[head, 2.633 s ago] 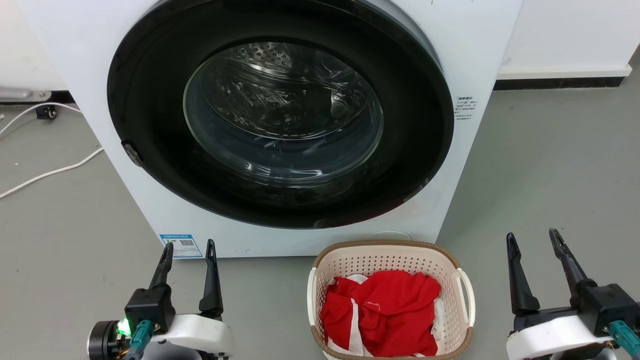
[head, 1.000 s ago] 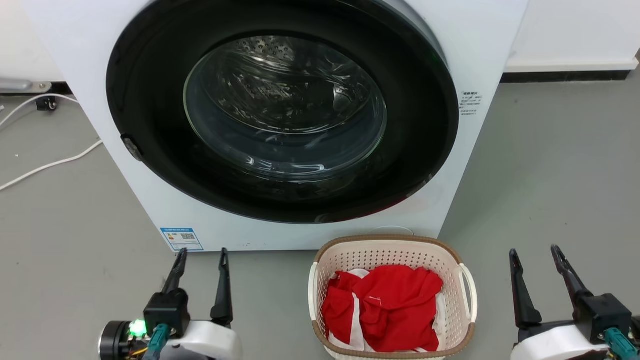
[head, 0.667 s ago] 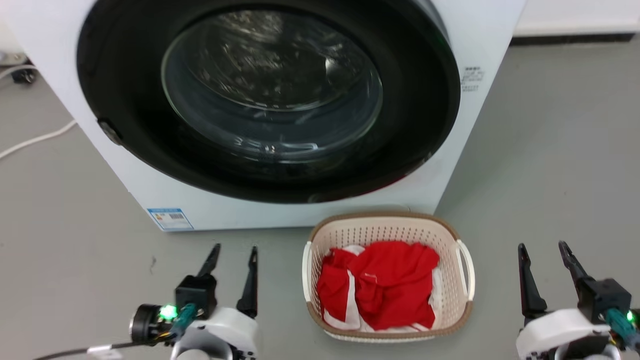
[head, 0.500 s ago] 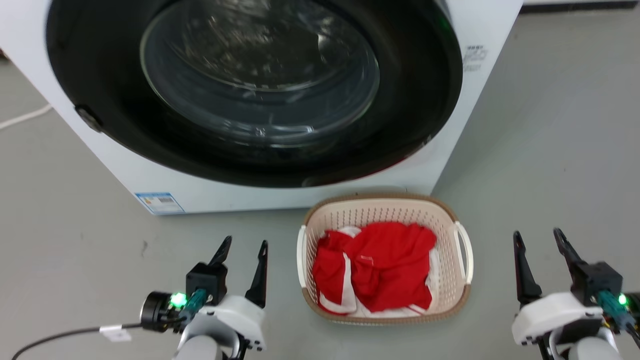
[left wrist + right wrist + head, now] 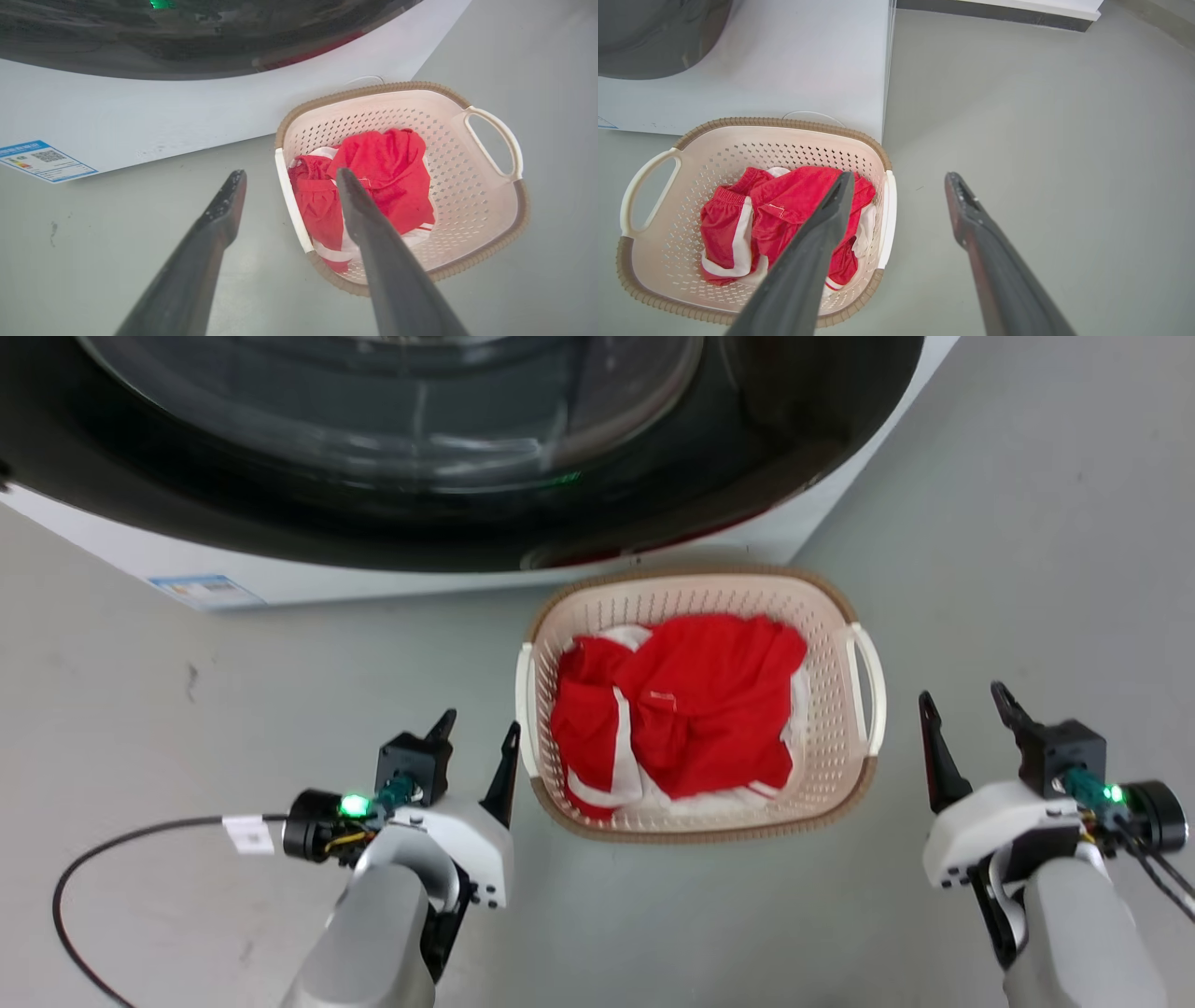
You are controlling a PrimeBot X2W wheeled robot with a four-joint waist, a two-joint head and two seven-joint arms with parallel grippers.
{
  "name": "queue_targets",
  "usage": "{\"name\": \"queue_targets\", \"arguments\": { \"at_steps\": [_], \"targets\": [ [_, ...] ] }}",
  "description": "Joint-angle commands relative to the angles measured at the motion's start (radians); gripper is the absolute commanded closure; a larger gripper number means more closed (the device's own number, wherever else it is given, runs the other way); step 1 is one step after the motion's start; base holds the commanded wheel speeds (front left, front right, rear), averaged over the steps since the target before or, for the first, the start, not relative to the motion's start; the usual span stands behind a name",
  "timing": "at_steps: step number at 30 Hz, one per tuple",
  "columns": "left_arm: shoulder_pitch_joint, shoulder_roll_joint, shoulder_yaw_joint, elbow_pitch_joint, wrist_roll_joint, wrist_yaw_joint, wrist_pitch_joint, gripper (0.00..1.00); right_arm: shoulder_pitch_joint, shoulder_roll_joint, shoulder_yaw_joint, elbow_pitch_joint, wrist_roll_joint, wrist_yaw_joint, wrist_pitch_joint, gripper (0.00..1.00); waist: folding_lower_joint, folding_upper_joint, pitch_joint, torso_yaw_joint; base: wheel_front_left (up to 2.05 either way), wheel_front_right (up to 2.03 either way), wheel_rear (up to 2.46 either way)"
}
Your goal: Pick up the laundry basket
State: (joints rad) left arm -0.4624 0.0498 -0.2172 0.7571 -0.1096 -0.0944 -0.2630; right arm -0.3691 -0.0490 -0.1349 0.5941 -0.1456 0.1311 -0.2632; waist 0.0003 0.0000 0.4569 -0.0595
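The basket should stay level, so my left gripper next needs to grab its white side handle. Loose red and white clothes [image 5: 686, 705] lie in the open basket.
The laundry basket [image 5: 695, 575] stands on the grey floor against the washer's front. It is cream perforated plastic with a brown rim and white side handles, and it holds red and white clothes [image 5: 686, 705]. My left gripper [image 5: 479, 721] is open just left of the basket's left handle [image 5: 525, 709], higher than the basket's rim. In the left wrist view the left gripper [image 5: 290, 171] has one finger over the floor and one over the clothes, with the handle [image 5: 292, 200] between them. My right gripper [image 5: 962, 693] is open a short way right of the right handle [image 5: 873, 677]. The right gripper [image 5: 900, 176] does not yet bracket that handle [image 5: 887, 219].
The white washer [image 5: 392, 581] with its big dark round door [image 5: 280, 513] rises right behind the basket. A black cable [image 5: 89, 859] loops over the floor at the lower left. Open grey floor [image 5: 1027, 523] lies to the right, up to a wall baseboard [image 5: 994, 10].
The head camera has tilted down, so the washer and basket shifted up the picture. Both open grippers have drawn in toward the basket's sides, the left one almost to its handle.
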Motion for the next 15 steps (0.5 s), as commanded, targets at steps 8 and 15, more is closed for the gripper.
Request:
{"name": "queue_targets", "arguments": {
  "at_steps": [8, 15],
  "targets": [
    [-0.133, 0.002, -0.009, 0.116, 0.003, -0.02, -0.003, 0.0, -0.148, -0.002, -0.004, 0.143, -0.053, -0.001, -0.002, 0.0, -0.0003, 0.0, 0.164, -0.03, 0.0, 0.0, 0.0],
    [-0.234, 0.009, -0.029, 0.181, 0.02, -0.026, -0.003, 0.0, -0.254, -0.002, -0.018, 0.243, -0.078, -0.001, -0.002, 0.0, -0.0003, 0.0, 0.261, -0.035, 0.0, 0.0, 0.0]
  ]
}}
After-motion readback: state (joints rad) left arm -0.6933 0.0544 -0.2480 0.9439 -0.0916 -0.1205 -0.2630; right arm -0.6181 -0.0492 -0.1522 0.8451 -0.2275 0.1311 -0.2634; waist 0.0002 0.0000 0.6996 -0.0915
